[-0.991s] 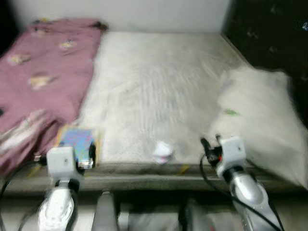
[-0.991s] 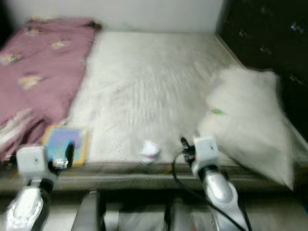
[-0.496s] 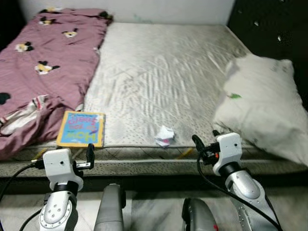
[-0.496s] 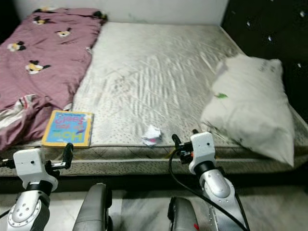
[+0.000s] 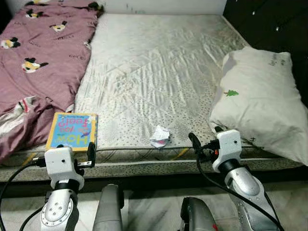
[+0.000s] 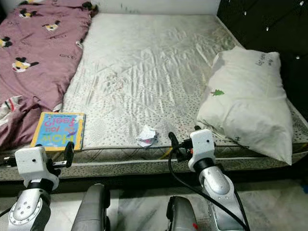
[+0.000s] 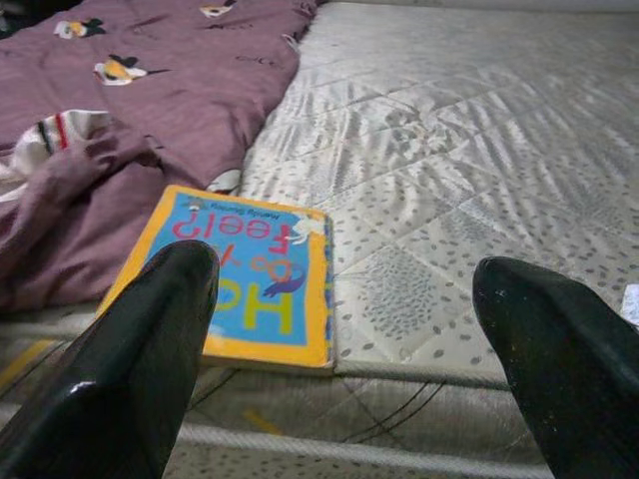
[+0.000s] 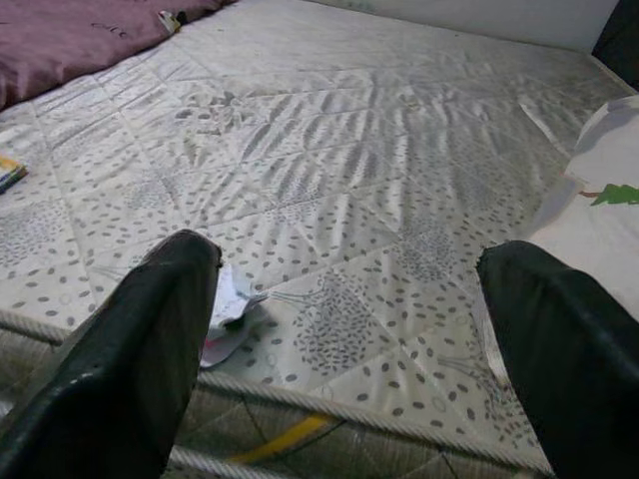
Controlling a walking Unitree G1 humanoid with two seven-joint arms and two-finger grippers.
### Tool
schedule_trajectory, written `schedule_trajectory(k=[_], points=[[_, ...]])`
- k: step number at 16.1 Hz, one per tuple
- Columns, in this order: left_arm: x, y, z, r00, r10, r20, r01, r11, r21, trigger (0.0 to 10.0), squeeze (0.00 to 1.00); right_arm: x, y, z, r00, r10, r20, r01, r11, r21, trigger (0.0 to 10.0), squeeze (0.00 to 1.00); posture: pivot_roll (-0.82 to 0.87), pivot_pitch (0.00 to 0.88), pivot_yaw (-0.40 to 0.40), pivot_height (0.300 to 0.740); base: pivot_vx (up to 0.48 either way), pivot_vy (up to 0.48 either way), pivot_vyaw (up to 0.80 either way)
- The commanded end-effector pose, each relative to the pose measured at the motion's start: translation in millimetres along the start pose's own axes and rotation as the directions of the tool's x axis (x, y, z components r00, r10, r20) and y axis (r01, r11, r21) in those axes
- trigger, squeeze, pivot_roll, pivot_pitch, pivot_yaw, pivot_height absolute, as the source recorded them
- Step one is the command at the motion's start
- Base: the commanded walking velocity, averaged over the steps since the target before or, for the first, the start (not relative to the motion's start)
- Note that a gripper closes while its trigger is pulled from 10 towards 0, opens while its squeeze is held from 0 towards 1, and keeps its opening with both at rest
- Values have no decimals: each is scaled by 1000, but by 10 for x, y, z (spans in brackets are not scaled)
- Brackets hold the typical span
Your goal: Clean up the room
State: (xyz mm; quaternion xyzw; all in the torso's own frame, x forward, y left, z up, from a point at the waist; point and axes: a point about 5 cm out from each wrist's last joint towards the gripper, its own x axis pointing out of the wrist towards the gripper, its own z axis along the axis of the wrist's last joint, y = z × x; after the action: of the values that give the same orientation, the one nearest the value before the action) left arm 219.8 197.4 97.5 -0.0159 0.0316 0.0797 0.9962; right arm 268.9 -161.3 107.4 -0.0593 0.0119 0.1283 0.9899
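Observation:
My right gripper grabs the paper by its raised crumpled fold (image 5: 160,130) next, which stands up. The paper rests on the mattress with its lower part (image 5: 160,143).
A yellow and blue picture book (image 5: 72,131) lies flat near the mattress's front edge, beside a purple patterned blanket (image 5: 38,57). A crumpled paper scrap (image 5: 160,137) rests near the front edge in the middle. My left gripper (image 7: 344,369) hovers just before the bed's edge, open and empty, with the book (image 7: 250,274) ahead between its fingers. My right gripper (image 8: 349,369) is also open and empty, held before the edge to the right of the paper scrap (image 8: 228,314). Both arms are low in front of the bed.
A bare quilted mattress (image 5: 154,62) spans the view. A white pillow (image 5: 260,110) with a small green tree mark lies at its right side, against a dark headboard (image 5: 274,24). The blanket covers the left third. Pale floor (image 5: 154,207) lies under my arms.
The view has sharpened and shifted as the camera moved, so the bed sits a little nearer and higher in frame. Both grippers keep the same open pose before the edge.

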Motion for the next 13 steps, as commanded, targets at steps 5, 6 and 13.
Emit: schedule_trajectory(k=[5,6,13], points=[[40,-8,-12,1000,-5,-11,5,1000,-11,10000,0,8,19,-40,1000,21,-16,-22,999,-26,10000,0,31,93,-34,610,0,0,473],[38,-10,-14,1000,-6,-11,6,1000,-12,10000,0,6,15,-44,1000,18,-17,-18,1000,-24,10000,0,30,92,-34,610,0,0,0],[47,-22,-9,1000,-8,-7,8,1000,-20,10000,0,12,32,-98,998,27,-51,-29,999,-43,10000,0,30,94,-35,610,0,0,0]])
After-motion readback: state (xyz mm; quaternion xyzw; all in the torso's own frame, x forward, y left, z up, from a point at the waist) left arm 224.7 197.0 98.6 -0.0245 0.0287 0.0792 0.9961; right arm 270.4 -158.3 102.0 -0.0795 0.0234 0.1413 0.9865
